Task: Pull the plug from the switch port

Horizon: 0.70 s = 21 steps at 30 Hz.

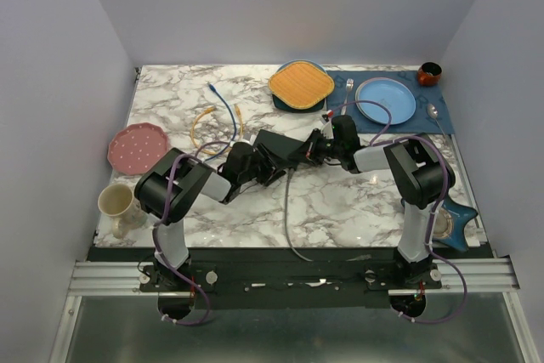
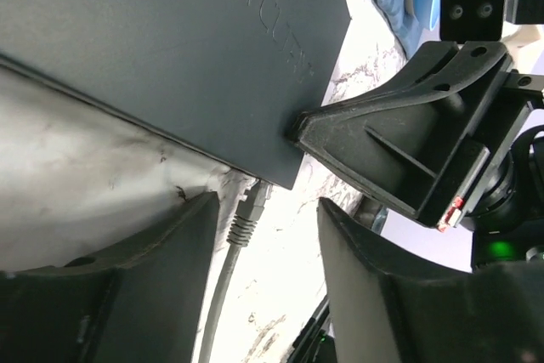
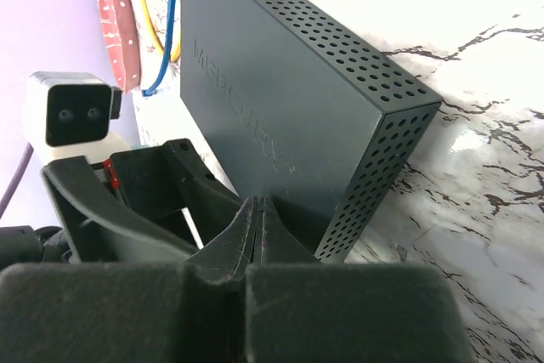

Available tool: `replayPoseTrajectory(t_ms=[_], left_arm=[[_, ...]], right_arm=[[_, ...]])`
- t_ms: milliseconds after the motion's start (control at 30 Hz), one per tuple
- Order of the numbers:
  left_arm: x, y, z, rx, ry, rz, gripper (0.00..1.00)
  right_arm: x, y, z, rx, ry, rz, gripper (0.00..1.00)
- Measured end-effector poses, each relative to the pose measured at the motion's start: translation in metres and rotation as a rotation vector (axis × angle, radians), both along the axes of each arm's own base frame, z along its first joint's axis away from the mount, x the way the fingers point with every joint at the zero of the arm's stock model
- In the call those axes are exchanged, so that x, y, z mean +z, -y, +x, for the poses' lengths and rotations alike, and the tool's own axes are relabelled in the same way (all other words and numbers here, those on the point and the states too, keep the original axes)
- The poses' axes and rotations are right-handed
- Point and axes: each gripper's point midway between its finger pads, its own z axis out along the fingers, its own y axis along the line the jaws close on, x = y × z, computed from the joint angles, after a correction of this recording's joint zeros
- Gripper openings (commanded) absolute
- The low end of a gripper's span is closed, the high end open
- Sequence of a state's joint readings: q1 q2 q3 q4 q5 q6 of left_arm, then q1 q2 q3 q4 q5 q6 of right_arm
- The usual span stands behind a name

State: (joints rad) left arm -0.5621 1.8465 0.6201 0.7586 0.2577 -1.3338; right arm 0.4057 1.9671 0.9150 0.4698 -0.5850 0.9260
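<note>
My left gripper needs to grab the grey plug next by its body (image 1: 290, 172) (image 2: 249, 208), close to the port, so that it can pull the plug from the switch.
The switch (image 1: 274, 150) is a flat black box lying mid-table between both arms. A grey plug (image 2: 246, 214) meets its near edge at the port, and the plug's grey cable (image 1: 289, 218) trails toward the table's front. My left gripper (image 2: 263, 248) is open, its fingers (image 2: 153, 282) on either side of the plug and cable, neither clearly touching. My right gripper (image 3: 257, 210) is shut with nothing in it. Its tips rest on the switch's top face (image 3: 280, 99) near a corner, which also shows in the left wrist view.
A pink plate (image 1: 133, 146) and a cream cup (image 1: 115, 203) stand at the left. Yellow and blue cables (image 1: 212, 121) lie to the left of the switch. An orange dish (image 1: 301, 83), a blue plate (image 1: 385, 100) on a blue mat, and a brown cup (image 1: 429, 73) sit at the back right.
</note>
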Motion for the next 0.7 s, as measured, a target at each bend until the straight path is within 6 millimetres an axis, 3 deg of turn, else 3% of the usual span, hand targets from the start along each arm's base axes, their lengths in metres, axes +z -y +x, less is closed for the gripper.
replayPoseTrajectory(t_ms=[700], left_arm=[[-0.013,0.014,-0.002,-0.027,-0.024,0.002,0.31]], right_arm=[[0.000,0.000,0.000,0.000,0.001,0.000,0.01]])
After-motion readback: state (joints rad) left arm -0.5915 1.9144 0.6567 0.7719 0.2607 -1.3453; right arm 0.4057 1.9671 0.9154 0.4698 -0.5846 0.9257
